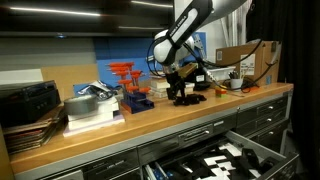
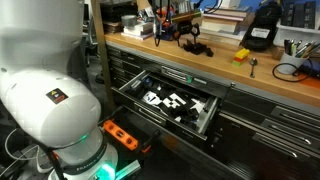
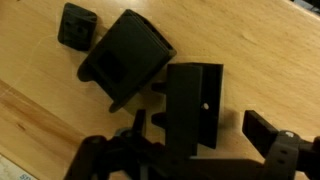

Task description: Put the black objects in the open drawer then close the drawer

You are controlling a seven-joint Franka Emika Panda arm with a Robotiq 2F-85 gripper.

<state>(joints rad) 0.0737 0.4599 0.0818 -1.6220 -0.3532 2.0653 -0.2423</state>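
Note:
The rectangular piece lies between my gripper's open fingers, which reach alongside the piece's sides, so it is now time to close on it.
Three matte-black pieces lie close together on the wooden workbench. In the wrist view they are a small square piece, a larger angled piece and a flat rectangular piece. My gripper is open, just above the bench, with its fingers on either side of the rectangular piece. A gap shows between that piece and one finger. The gripper and the pieces show in both exterior views, gripper and pieces. The wide drawer stands open below the bench, with a black-and-white interior, and also shows in an exterior view.
A book stack and a blue stand with red-handled hex keys sit along the bench beside the pieces. A tall black box device and a small yellow item stand further along. An orange device lies on the floor.

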